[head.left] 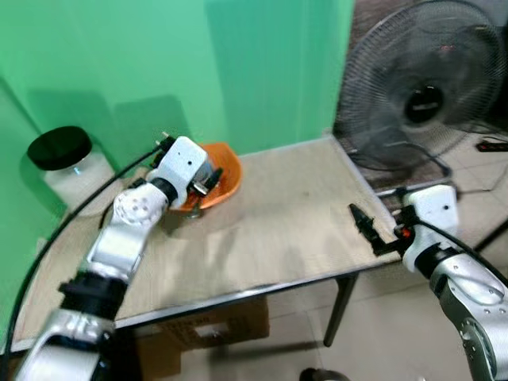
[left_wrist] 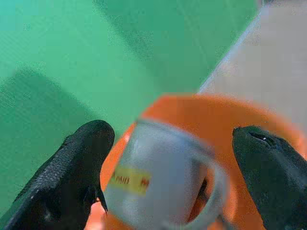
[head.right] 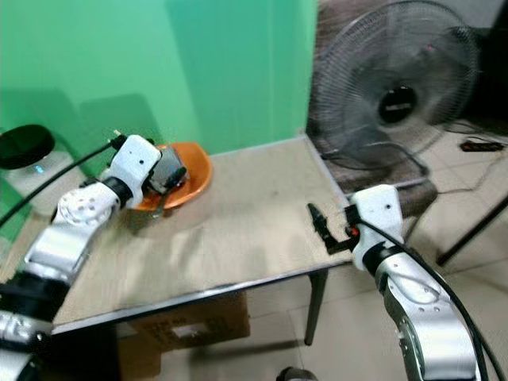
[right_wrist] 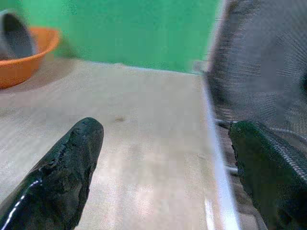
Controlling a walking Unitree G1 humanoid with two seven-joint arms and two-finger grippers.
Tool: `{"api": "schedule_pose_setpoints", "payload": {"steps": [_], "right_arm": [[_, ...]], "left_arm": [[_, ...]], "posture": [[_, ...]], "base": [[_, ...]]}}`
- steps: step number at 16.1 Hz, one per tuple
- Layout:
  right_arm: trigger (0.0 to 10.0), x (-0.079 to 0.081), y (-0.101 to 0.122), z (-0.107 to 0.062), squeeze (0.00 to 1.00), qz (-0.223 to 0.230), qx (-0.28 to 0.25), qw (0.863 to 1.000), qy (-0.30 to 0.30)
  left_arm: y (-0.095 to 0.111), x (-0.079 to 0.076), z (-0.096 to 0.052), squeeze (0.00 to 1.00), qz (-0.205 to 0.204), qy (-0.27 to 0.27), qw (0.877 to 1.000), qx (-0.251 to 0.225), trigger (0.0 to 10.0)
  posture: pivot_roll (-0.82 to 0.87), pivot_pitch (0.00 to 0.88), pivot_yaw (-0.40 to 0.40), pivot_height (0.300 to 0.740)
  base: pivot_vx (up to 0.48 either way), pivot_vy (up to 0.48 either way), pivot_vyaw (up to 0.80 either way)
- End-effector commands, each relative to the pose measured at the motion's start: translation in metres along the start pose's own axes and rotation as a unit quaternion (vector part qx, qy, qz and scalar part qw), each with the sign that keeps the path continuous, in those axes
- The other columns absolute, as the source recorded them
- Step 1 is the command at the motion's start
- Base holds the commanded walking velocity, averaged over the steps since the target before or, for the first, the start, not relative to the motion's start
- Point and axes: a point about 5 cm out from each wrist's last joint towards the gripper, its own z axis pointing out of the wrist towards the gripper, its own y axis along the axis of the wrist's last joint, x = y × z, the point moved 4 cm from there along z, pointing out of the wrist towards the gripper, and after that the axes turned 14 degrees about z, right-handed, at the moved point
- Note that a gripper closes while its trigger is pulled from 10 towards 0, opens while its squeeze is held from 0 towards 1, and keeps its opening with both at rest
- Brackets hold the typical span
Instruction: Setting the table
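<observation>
Next, my left gripper grabs the mug by its handle (left_wrist: 220,191), which stands free, since the mug's body lies tilted against the bowl's side (left_wrist: 112,160).
An orange bowl (head.left: 228,176) stands at the back left of the wooden table (head.left: 278,230), against the green wall. A grey mug (left_wrist: 163,177) with a yellow label lies tilted in the bowl, its handle facing the camera. My left gripper (head.left: 204,184) reaches into the bowl. Its fingers (left_wrist: 72,172) stand open on either side of the mug, and contact with it is not visible. My right gripper (head.left: 363,225) hovers open and empty over the table's front right edge. From there the bowl (right_wrist: 29,62) and mug (right_wrist: 14,33) show far off.
A large black fan (head.left: 425,95) stands just beyond the table's right end. A white jar with a black lid (head.left: 62,155) sits on the table's back left corner. A cardboard box (head.left: 214,325) lies under the table. Bare tabletop stretches between the bowl and my right gripper.
</observation>
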Motion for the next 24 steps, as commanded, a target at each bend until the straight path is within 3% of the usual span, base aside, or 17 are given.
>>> {"api": "schedule_pose_setpoints", "payload": {"steps": [1, 4, 7, 12, 13, 14, 16, 19, 20, 24], "right_arm": [[10.0, 0.018, 0.004, -0.001, 0.00, -0.014, 0.005, 0.998, 0.061], [10.0, 0.033, 0.004, -0.001, 0.00, -0.026, 0.019, 0.993, 0.117], [10.0, 0.035, 0.003, -0.002, 0.00, -0.031, 0.026, 0.991, 0.131], [10.0, 0.039, 0.001, -0.006, 0.00, -0.042, 0.037, 0.988, 0.146], [10.0, 0.041, 0.000, -0.008, 0.00, -0.047, 0.041, 0.986, 0.153], [10.0, 0.042, -0.001, -0.008, 0.00, -0.049, 0.043, 0.986, 0.156], [10.0, 0.043, -0.003, -0.010, 0.00, -0.051, 0.046, 0.985, 0.158], [10.0, 0.043, -0.004, -0.010, 0.00, -0.053, 0.050, 0.984, 0.160], [10.0, 0.044, -0.004, -0.009, 0.00, -0.055, 0.050, 0.984, 0.161], [10.0, 0.045, -0.004, -0.010, 0.00, -0.058, 0.051, 0.983, 0.167]], "left_arm": [[-0.009, 0.002, 0.002, 0.00, 0.041, -0.026, 0.999, 0.015, 10.0], [-0.021, 0.007, 0.005, 0.00, 0.108, -0.055, 0.992, 0.037, 10.0], [-0.014, 0.006, 0.011, 0.00, 0.094, -0.078, 0.992, 0.014, 10.0], [-0.018, 0.007, 0.018, 0.00, 0.122, -0.058, 0.991, 0.020, 10.0], [-0.021, 0.007, 0.020, 0.00, 0.131, -0.057, 0.989, 0.024, 7.8], [-0.022, 0.005, 0.020, 0.00, 0.138, -0.061, 0.988, 0.024, 4.9], [-0.023, 0.002, 0.022, 0.00, 0.146, -0.063, 0.987, 0.022, 3.5], [-0.020, 0.001, 0.026, 0.00, 0.155, -0.045, 0.987, 0.018, 3.8], [-0.019, 0.004, 0.027, 0.00, 0.162, -0.030, 0.986, 0.018, 4.4], [-0.015, 0.016, 0.028, 0.00, 0.175, 0.005, 0.984, 0.013, 4.9]], "posture": [[-0.08, 0.000, 0.099, 0.740], [-0.08, 0.000, 0.096, 0.740], [-0.09, 0.000, 0.100, 0.740], [-0.10, 0.000, 0.107, 0.740], [-0.10, 0.000, 0.112, 0.740], [-0.10, 0.000, 0.112, 0.740], [-0.10, 0.000, 0.112, 0.740], [-0.10, 0.000, 0.112, 0.740], [-0.10, 0.000, 0.112, 0.740], [-0.10, 0.000, 0.112, 0.740]], "base": [[0.000, 0.000, 0.00], [0.000, 0.000, 0.00], [0.000, 0.000, 0.00], [0.000, 0.000, 0.00], [0.000, 0.000, 0.00], [0.000, 0.000, 0.00], [0.000, 0.000, 0.00], [0.000, 0.000, 0.00], [0.000, 0.000, 0.00], [0.000, 0.000, 0.00]]}}
